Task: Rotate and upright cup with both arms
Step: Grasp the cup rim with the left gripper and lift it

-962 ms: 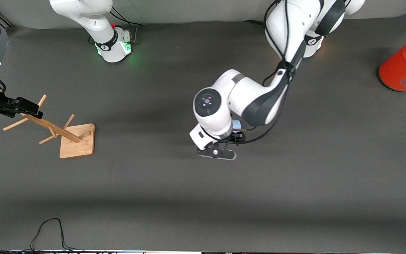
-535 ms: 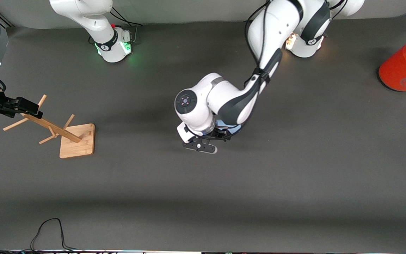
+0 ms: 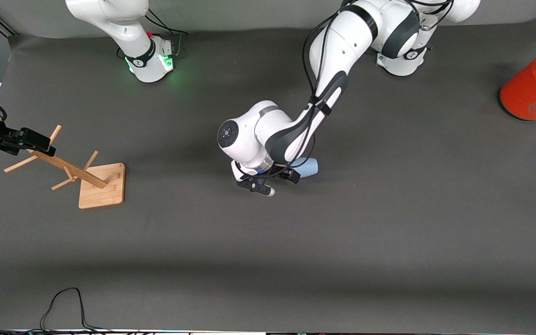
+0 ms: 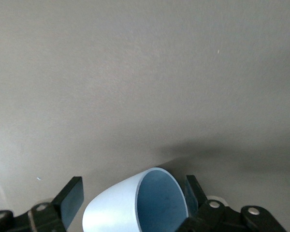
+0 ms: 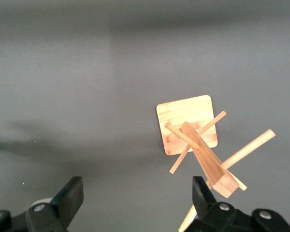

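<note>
The robot's left hand has to grip the rim of the cup's opening next, so that it can rotate the pale-blue cup (image 3: 307, 166) upright.
The pale-blue cup (image 3: 307, 166) lies on its side on the grey table (image 3: 389, 223) near the middle. My left gripper (image 3: 292, 175) is low over the table at the cup's rim end. In the left wrist view the cup (image 4: 121, 212) lies between the open fingers (image 4: 70, 199) of the left gripper (image 4: 133, 192), its mouth turned toward one finger, and there is a gap at the other. My right gripper (image 3: 40, 142) waits, open and empty, over the wooden peg rack (image 3: 82, 174). It shows open in the right wrist view (image 5: 137, 193).
The wooden peg rack (image 5: 193, 130) stands on a square base toward the right arm's end of the table. A large orange cylinder with a grey top (image 3: 535, 86) lies at the left arm's end. A black cable (image 3: 63, 302) lies at the table edge nearest the camera.
My left arm has swung toward the right arm's end of the table. Its wrist no longer covers the cup, which now shows beside the gripper. The right arm has not moved.
</note>
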### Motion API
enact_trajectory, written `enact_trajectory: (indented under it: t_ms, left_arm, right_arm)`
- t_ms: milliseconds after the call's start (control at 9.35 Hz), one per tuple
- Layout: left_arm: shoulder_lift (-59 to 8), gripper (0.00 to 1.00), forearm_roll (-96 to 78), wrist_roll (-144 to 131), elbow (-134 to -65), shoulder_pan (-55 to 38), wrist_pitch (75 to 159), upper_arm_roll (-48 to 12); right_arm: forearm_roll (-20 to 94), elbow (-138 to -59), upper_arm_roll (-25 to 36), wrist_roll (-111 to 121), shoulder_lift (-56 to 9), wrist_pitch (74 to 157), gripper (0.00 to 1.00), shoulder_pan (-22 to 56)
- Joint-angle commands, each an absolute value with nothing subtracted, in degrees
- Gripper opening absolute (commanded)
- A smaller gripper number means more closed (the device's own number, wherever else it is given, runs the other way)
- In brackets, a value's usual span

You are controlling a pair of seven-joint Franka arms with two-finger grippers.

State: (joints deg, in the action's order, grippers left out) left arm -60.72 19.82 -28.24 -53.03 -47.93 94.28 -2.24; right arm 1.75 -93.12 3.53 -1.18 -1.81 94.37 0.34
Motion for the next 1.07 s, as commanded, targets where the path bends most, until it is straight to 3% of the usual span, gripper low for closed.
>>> enact_trajectory:
  t_ms: [0,107,214,321,855,962]
  left_arm:
    - [-60.21,0.92,22.84,-23.92,-56.41,-49.91,92.03,-1.23]
    - [-60.21,0.77,23.72,-20.69,-56.77,-50.27,90.72,-1.14]
    - [-60.21,0.50,25.38,-18.13,-56.86,-51.06,88.88,-1.14]
    - [-60.21,0.01,26.18,-18.02,-56.87,-51.06,88.34,-1.23]
    - [-58.89,0.00,26.46,-16.96,-56.25,-50.63,87.54,0.08]
    - [-57.93,0.00,26.28,-17.05,-55.99,-50.54,87.45,2.52]
  right_arm:
    - [0.97,-94.75,3.25,1.14,-0.35,95.10,1.00,0.18]
    - [0.97,-94.66,3.34,1.23,-0.26,95.10,1.00,0.18]
    - [0.97,-94.66,3.34,1.58,-0.26,95.10,1.00,0.18]
    - [0.97,-94.66,3.43,2.97,-0.35,95.27,1.00,0.09]
    - [0.97,-94.31,3.43,6.42,-0.53,95.10,1.00,0.17]
    - [0.97,-94.22,3.43,6.42,-0.79,95.01,1.00,0.18]
